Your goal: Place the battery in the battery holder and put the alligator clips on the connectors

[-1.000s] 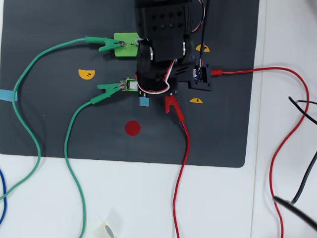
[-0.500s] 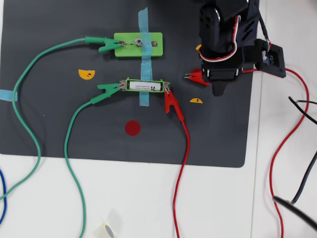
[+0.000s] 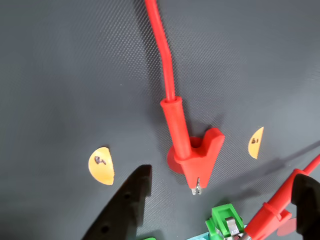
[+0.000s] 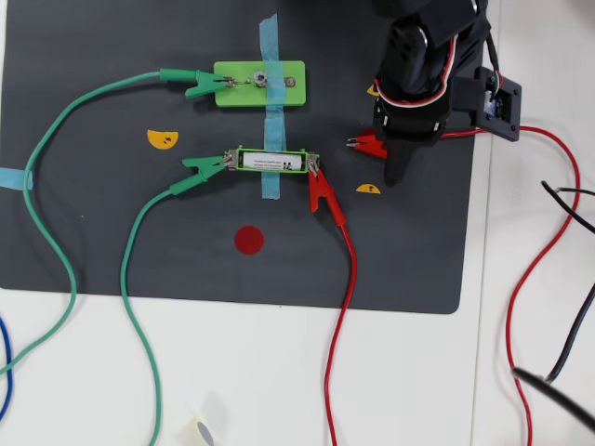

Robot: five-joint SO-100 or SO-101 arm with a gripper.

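Observation:
The loose red clip's metal jaws should stay free to bite the connector, so my gripper will grab the clip by its squeeze handles next.
In the overhead view the battery (image 4: pixel 270 162) lies in the green battery holder (image 4: pixel 239 161), taped down. A green alligator clip (image 4: pixel 203 166) bites the holder's left connector (image 4: pixel 226 163). A red clip (image 4: pixel 322 192) reaches the right connector (image 4: pixel 314 168). The wrist view shows that red clip (image 3: pixel 196 159) with its teeth near the holder's end (image 3: pixel 220 217); I cannot tell whether they grip the tab. A second red clip (image 4: pixel 365 142) (image 3: pixel 267 215) lies loose on the mat. My gripper (image 4: pixel 389 160) (image 3: pixel 222 172) is open around it, nearer the left finger.
A light-green block (image 4: pixel 279 93) holds another green clip (image 4: pixel 198 85). Blue tape (image 4: pixel 269 46) crosses the block and the holder. Orange half-discs (image 4: pixel 163 139) (image 4: pixel 368 189) and a red dot (image 4: pixel 249 240) mark the black mat (image 4: pixel 112 232). Black cables (image 4: pixel 572 204) lie at the right.
The arm left the holder and swung right, uncovering the battery, tape and red clip. In the last half second the gripper shifted slightly left over the loose red clip.

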